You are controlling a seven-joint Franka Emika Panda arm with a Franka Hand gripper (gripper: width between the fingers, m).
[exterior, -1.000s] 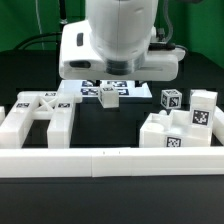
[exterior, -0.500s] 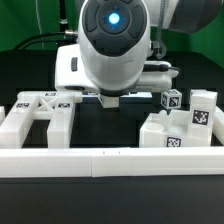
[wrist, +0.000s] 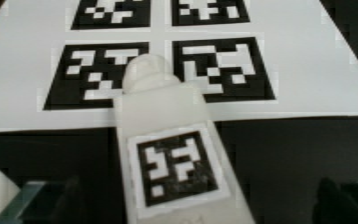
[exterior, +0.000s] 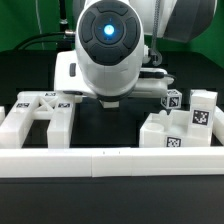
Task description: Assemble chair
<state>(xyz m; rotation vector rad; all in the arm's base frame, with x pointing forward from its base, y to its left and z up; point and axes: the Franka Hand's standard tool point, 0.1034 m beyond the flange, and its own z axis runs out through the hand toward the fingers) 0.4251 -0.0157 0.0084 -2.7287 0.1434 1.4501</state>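
Observation:
My gripper's fingers are on both sides of the leg's wide end [wrist: 197,208], so my gripper closes on the wide end next.
In the wrist view a long white chair leg [wrist: 167,150] with one black-and-white tag lies partly on the marker board [wrist: 25,60], between my fingers. My gripper [wrist: 194,208] is open, with dark fingertips [wrist: 44,200] standing apart from the leg on both sides. In the exterior view the arm's round white body [exterior: 110,45] hides the gripper and most of the leg. A large tagged chair part [exterior: 40,112] lies at the exterior view's left. More tagged parts [exterior: 180,128] lie at the right.
A small tagged cube [exterior: 172,100] and a white block [exterior: 204,105] stand at the exterior view's right rear. A long plain white rail [exterior: 110,160] runs across the front. The table surface is black.
The arm has come down and swung toward the camera. Its body now covers the marker board and most of the leg that showed one second ago.

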